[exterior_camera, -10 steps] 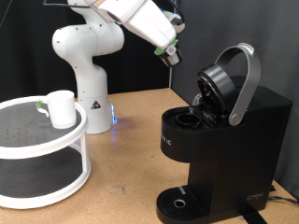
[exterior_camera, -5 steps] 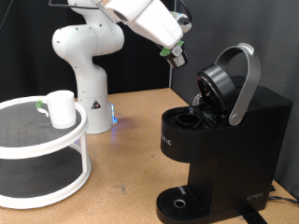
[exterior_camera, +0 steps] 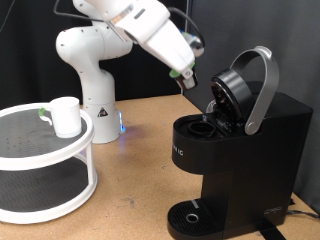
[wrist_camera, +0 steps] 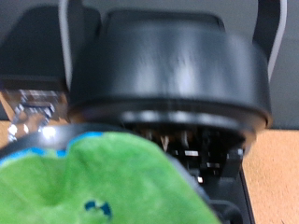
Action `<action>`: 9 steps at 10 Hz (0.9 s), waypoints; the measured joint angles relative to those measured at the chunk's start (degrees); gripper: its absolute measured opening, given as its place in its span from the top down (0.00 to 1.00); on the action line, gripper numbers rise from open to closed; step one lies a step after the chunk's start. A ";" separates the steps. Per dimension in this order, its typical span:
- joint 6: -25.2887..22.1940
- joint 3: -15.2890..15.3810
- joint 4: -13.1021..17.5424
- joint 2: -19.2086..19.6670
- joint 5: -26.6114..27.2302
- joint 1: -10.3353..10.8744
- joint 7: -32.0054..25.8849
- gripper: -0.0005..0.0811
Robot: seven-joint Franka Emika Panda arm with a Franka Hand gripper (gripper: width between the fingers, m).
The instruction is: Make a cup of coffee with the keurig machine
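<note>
The green-topped pod (exterior_camera: 187,78) (wrist_camera: 93,182) hangs above the open pod chamber. For now, my gripper keeps hold of the pod and should lower it about 10 cm, and move about 4 cm across toward the chamber, before letting go.
The keurig machine (exterior_camera: 245,150) stands at the exterior view's right with its grey arched lid handle (exterior_camera: 262,85) raised and its head open. My gripper (exterior_camera: 186,76) hangs just to the left of the open head, above the pod chamber (exterior_camera: 205,125). It is shut on a small dark pod with a green top (exterior_camera: 182,73). The green top fills the foreground of the wrist view (wrist_camera: 103,182), with the machine's open head (wrist_camera: 168,70) right behind it. The white cup (exterior_camera: 66,115) stands on the top tier of the rack, far from the gripper.
A white two-tier round rack (exterior_camera: 50,160) stands at the exterior view's left. The robot's white base (exterior_camera: 95,75) is behind it on the wooden table (exterior_camera: 140,160). The round drip tray (exterior_camera: 190,216) sits at the machine's foot.
My gripper with the pod has moved down and slightly right, closer to the machine's open head. The cup and the machine have not moved.
</note>
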 joint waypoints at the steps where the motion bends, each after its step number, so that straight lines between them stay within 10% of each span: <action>1: 2.00 0.44 -0.85 0.75 0.00 0.01 -0.51 0.41; 9: 9.13 3.47 -2.62 6.03 2.93 0.16 -4.62 0.41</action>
